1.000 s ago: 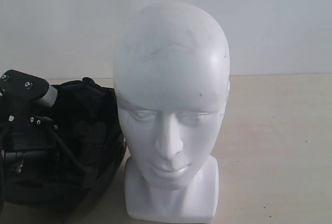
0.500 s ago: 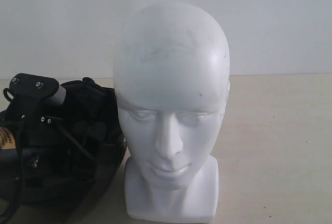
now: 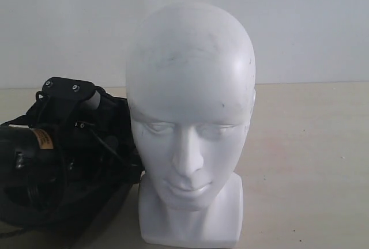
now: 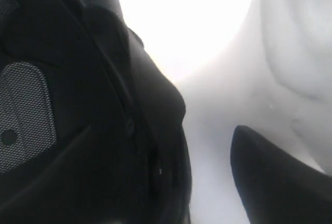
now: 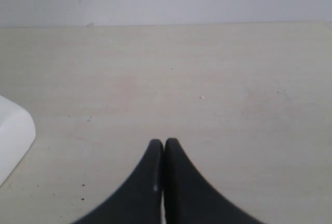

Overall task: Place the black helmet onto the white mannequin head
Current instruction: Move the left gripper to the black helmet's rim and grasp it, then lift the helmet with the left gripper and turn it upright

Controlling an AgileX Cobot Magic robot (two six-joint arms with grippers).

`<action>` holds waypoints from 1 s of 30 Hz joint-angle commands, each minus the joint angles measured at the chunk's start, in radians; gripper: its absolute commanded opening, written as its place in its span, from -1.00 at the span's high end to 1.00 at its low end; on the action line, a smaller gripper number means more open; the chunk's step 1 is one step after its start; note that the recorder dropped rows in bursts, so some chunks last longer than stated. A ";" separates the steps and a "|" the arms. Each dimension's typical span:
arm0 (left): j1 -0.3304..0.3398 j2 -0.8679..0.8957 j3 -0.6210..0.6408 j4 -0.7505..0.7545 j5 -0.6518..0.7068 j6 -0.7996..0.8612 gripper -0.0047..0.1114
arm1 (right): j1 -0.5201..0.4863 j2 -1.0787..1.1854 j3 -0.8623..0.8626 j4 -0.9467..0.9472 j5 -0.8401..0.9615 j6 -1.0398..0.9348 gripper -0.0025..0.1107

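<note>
My left gripper grabs the black helmet by its rim next, to put it onto the white mannequin head.
The white mannequin head stands upright mid-table, facing the camera. The black helmet lies beside it on the left, opening upward, padded lining showing. My left arm leans over the helmet close to the head's cheek. In the left wrist view the helmet's rim and mesh lining fill one side and the mannequin head the other. My left gripper is open astride the rim: one finger hangs outside, clear of the rim, and the other is hidden inside. My right gripper is shut and empty above bare table.
A pale wall runs behind the light wooden table. A corner of the mannequin's square base shows in the right wrist view, off to the side of the shut fingers.
My left arm has swung to the right and upward across the helmet, ending closer to the mannequin head. The head and the right gripper have not moved.
</note>
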 commanded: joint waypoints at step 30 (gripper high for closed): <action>0.078 0.161 -0.066 -0.004 0.006 0.036 -0.25 | 0.002 -0.004 -0.001 -0.001 -0.005 -0.007 0.96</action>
